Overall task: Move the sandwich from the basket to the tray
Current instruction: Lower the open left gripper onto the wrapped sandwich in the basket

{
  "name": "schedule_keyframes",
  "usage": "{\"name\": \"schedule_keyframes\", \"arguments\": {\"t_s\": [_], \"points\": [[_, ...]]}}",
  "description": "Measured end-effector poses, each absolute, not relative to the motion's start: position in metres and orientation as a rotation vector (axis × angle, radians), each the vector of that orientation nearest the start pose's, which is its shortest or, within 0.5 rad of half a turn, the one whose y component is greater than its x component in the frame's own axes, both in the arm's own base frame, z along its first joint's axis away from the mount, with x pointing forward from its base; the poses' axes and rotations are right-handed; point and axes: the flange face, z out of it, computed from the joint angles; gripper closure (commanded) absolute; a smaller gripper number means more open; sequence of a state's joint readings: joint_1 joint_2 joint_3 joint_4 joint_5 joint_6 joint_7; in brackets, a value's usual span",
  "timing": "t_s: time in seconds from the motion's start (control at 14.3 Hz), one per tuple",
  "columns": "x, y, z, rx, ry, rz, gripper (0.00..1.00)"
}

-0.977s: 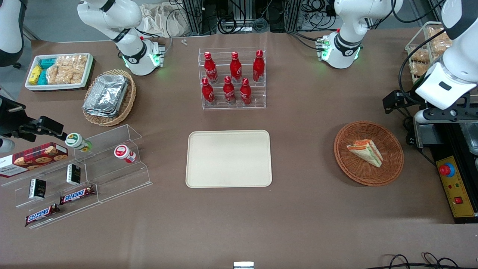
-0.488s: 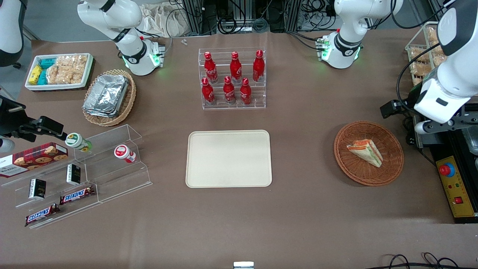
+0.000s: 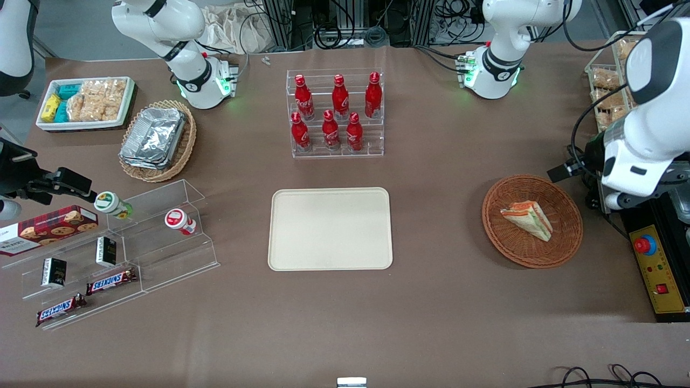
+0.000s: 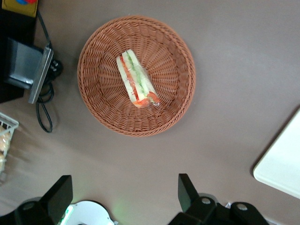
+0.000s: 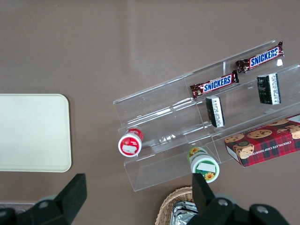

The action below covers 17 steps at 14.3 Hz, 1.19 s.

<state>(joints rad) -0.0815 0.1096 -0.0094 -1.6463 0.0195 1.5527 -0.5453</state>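
Note:
The sandwich needs to go on the cream tray [image 3: 330, 228], so the robot's left gripper will next pick it up by its end with the bulging orange filling [image 3: 519, 208].
The sandwich [image 3: 528, 219], a pale wedge with orange-red and green layers, lies in the round reddish-brown basket [image 3: 560, 248] toward the working arm's end of the table. Both also show in the left wrist view, the sandwich [image 4: 136, 79] in the middle of the basket [image 4: 180, 108]. My left gripper [image 4: 124, 194] is open and empty, high above the table beside the basket. In the front view the arm's white wrist [image 3: 636, 167] hangs beside the basket and covers most of the gripper. The cream tray [image 3: 330, 228] lies empty at mid-table; its corner [image 4: 281, 164] shows in the left wrist view.
A clear rack of red bottles [image 3: 335, 113] stands farther from the front camera than the tray. A black and yellow control box [image 3: 660, 269] sits beside the basket at the table's end. A wire crate of snacks [image 3: 606, 91] stands near the working arm.
The left arm's wrist has moved nearer to the front camera and closer to the basket. The sandwich, basket and tray have not moved.

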Motion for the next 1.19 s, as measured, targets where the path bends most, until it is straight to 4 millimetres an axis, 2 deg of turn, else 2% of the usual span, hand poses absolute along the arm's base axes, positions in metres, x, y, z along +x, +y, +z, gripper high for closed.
{"name": "schedule_keyframes", "arguments": {"t_s": [0.14,0.35,0.7,0.91,1.19], "points": [[0.580,-0.049,0.500,-2.931,-0.795,0.291,0.00],[0.582,-0.041,0.455,-2.905,-0.889,0.277,0.00],[0.590,-0.017,0.385,-2.861,-1.045,0.249,0.00],[0.585,0.005,0.347,-2.848,-1.107,0.233,0.00],[0.570,0.005,0.304,-2.845,-1.159,0.193,0.00]]}}
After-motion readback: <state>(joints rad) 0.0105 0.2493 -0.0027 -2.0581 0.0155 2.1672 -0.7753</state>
